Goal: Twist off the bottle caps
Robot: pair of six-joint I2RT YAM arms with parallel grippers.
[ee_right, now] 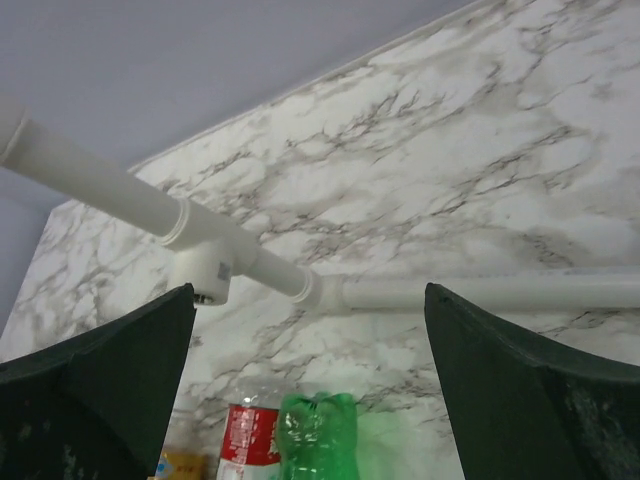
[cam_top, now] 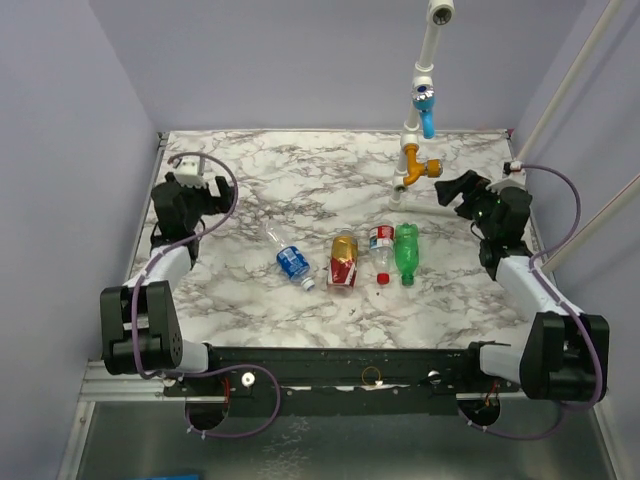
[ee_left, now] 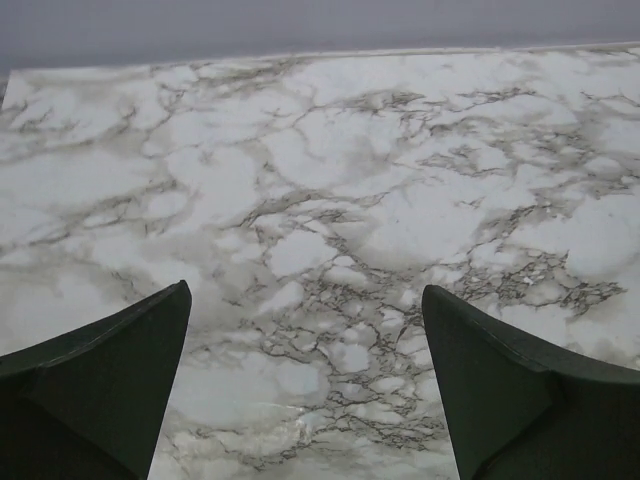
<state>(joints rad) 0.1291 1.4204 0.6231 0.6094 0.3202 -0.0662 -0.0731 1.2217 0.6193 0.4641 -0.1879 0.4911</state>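
Observation:
I will next grab the clear bottle around its blue-labelled body (cam_top: 290, 259) with my left gripper, so the white cap stays free for my right gripper to unscrew.
Several small bottles lie side by side mid-table, necks toward the near edge. One is clear with a blue label (cam_top: 292, 262) and a white cap (cam_top: 308, 284). Beside it lies a red-gold can (cam_top: 343, 260). Then come a clear red-white bottle (cam_top: 381, 246) with a red cap (cam_top: 382, 278) and a green bottle (cam_top: 406, 250) with a green cap (cam_top: 407, 280). My left gripper (cam_top: 200, 195) (ee_left: 305, 288) hovers open at the far left over bare marble. My right gripper (cam_top: 450, 190) (ee_right: 309, 288) is open at the far right, near the pipe stand.
A white pipe stand (cam_top: 420, 80) with an orange fitting (cam_top: 420, 168) and a blue fitting (cam_top: 427, 112) rises behind the bottles; its pipe (ee_right: 230, 245) crosses the right wrist view. Lilac walls close in the marble table (cam_top: 250, 190) on three sides.

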